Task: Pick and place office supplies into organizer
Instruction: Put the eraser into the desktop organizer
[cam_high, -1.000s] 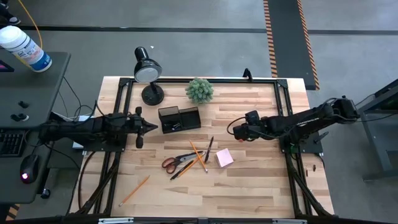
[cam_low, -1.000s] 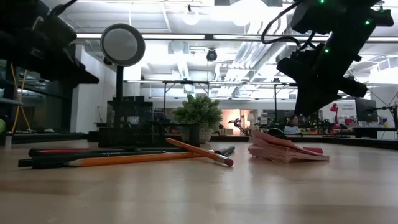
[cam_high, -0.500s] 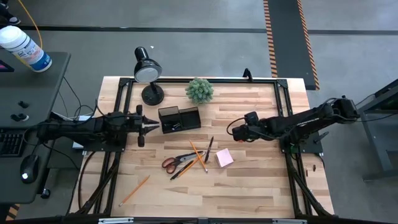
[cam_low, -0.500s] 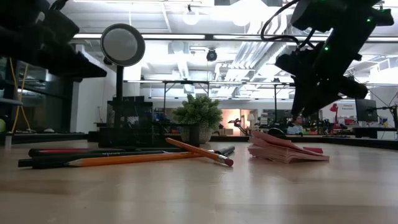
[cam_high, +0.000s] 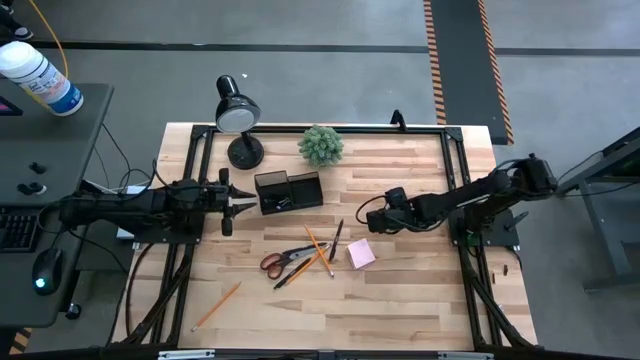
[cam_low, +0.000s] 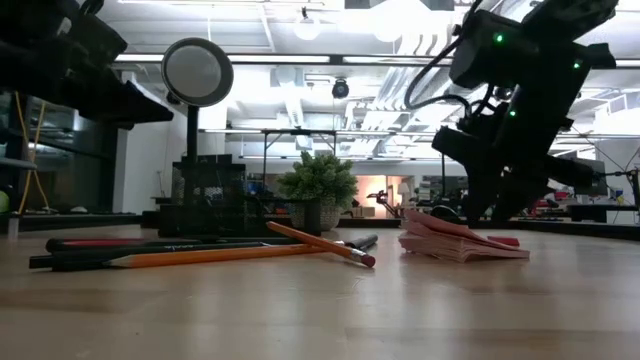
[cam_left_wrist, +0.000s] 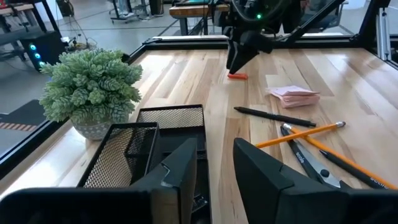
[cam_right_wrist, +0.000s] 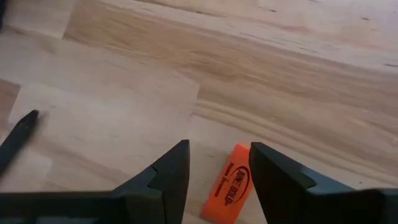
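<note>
The orange eraser needs to drop into the black mesh organizer (cam_high: 288, 190), so my right gripper should next grab the eraser by its long side edges.
A small orange eraser (cam_right_wrist: 227, 185) lies flat on the wood, also seen in the left wrist view (cam_left_wrist: 237, 76). My right gripper (cam_right_wrist: 217, 165) is open and low over it, one finger on either side without touching; in the high view (cam_high: 371, 219) it hides the eraser. The pink notepad (cam_high: 361, 253), black pen (cam_high: 336, 240), orange-handled scissors (cam_high: 285, 260) and crossed pencils (cam_high: 318, 248) lie mid-table. The black mesh organizer (cam_high: 288, 190) stands toward the far side. My left gripper (cam_high: 244, 205) is open, just left of the organizer.
A potted plant (cam_high: 321, 145) and a black desk lamp (cam_high: 238, 118) stand at the far edge behind the organizer. One lone pencil (cam_high: 217, 305) lies near the near left corner. Bare wood stretches along the near edge and right of the notepad.
My right gripper has moved toward the table's left and come down close to the wood, over the eraser behind the notepad. My left gripper has edged slightly toward the organizer. No object has moved.
</note>
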